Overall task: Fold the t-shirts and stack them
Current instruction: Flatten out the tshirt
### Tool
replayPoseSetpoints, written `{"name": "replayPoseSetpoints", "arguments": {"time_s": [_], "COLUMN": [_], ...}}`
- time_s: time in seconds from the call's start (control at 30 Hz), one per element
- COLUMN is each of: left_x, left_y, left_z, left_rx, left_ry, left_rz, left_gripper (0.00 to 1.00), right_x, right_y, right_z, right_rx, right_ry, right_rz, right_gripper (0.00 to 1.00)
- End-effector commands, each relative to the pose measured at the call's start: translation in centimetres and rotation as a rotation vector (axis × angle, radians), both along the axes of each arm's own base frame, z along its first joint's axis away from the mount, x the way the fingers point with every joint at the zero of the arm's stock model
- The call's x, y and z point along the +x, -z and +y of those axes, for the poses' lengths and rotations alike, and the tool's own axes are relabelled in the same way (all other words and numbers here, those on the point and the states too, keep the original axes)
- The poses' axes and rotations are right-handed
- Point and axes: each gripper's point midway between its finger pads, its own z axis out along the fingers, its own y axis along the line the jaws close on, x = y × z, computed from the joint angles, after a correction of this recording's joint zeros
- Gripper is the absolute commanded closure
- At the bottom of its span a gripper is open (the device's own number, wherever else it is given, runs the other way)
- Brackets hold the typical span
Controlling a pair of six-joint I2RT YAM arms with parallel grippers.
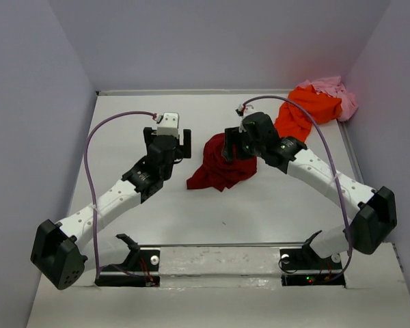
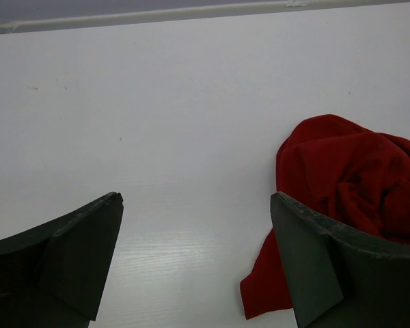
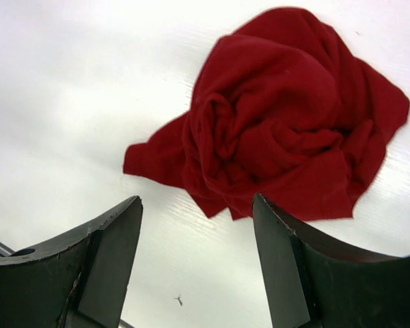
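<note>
My right gripper grabs the dark red t-shirt by a bunched upper fold [image 1: 239,160] [image 3: 316,135] on its own side next, to draw the heap open for folding.
A dark red t-shirt [image 1: 217,169] lies crumpled in a heap in the middle of the table; it also shows in the left wrist view [image 2: 348,178] and the right wrist view [image 3: 287,116]. My right gripper [image 1: 232,147] [image 3: 197,198] hovers at the heap's right edge, open, with nothing between its fingers. My left gripper [image 1: 168,139] [image 2: 196,198] stands wide open and empty just left of the heap, over bare table. A bright orange t-shirt [image 1: 304,109] and a pale pink t-shirt [image 1: 338,92] are bunched together in the far right corner.
The white table [image 1: 157,205] is walled by grey panels at the back and both sides. Purple cables loop over both arms. The arm bases sit on a rail [image 1: 219,263] at the near edge.
</note>
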Motion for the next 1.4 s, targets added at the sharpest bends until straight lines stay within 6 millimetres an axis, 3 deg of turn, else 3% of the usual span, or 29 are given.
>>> {"name": "replayPoseSetpoints", "arguments": {"time_s": [0.0,0.27,0.47,0.67,0.77,0.8,0.83,0.9,0.93,1.1,1.27,1.37], "left_x": [0.1,0.0,0.0,-0.1,-0.1,-0.2,-0.1,-0.2,-0.2,-0.2,-0.2,-0.2], "left_y": [-2.0,-1.8,-1.9,-2.2,-2.3,-2.3,-2.4,-2.3,-2.3,-2.4,-2.4,-2.5], "left_z": [-0.2,-0.3,-0.2,-0.2,-0.2,-0.2,-0.2,-0.2,-0.2,-0.1,-0.1,-0.2], "left_rx": [-0.042,-0.044,-0.046,-0.050,-0.054,-0.054,-0.055,-0.055,-0.055,-0.054,-0.054,-0.057], "left_ry": [-0.003,0.004,0.004,0.004,0.007,0.009,0.009,0.010,0.010,0.008,0.008,0.010], "left_rz": [-0.060,-0.056,-0.058,-0.064,-0.069,-0.068,-0.070,-0.068,-0.068,-0.071,-0.071,-0.072], "left_gripper": [0.01,0.01,0.01,0.01,0.01,0.01,0.01,0.01,0.01,0.01,0.01,0.01], "right_x": [-0.7,1.6,4.1,5.2,5.4,5.4,5.4,5.4,5.4,5.8,6.6,7.9], "right_y": [2.5,7.1,8.2,9.4,10.0,10.2,10.4,10.5,10.5,9.3,5.5,1.2], "right_z": [-2.8,-5.6,-6.0,-6.7,-6.8,-6.7,-6.6,-6.5,-6.3,-5.7,-4.0,-2.3], "right_rx": [-0.084,-0.250,-0.312,-0.357,-0.362,-0.359,-0.357,-0.354,-0.349,-0.322,-0.258,-0.193], "right_ry": [0.088,0.287,0.373,0.396,0.393,0.391,0.387,0.384,0.381,0.359,0.284,0.238], "right_rz": [0.011,0.030,0.021,0.031,0.046,0.047,0.052,0.056,0.057,0.042,-0.016,-0.088], "right_gripper": [0.29,0.30,0.30,0.30,0.40,0.48,0.73,0.88,1.00,1.00,1.00,1.00]}}
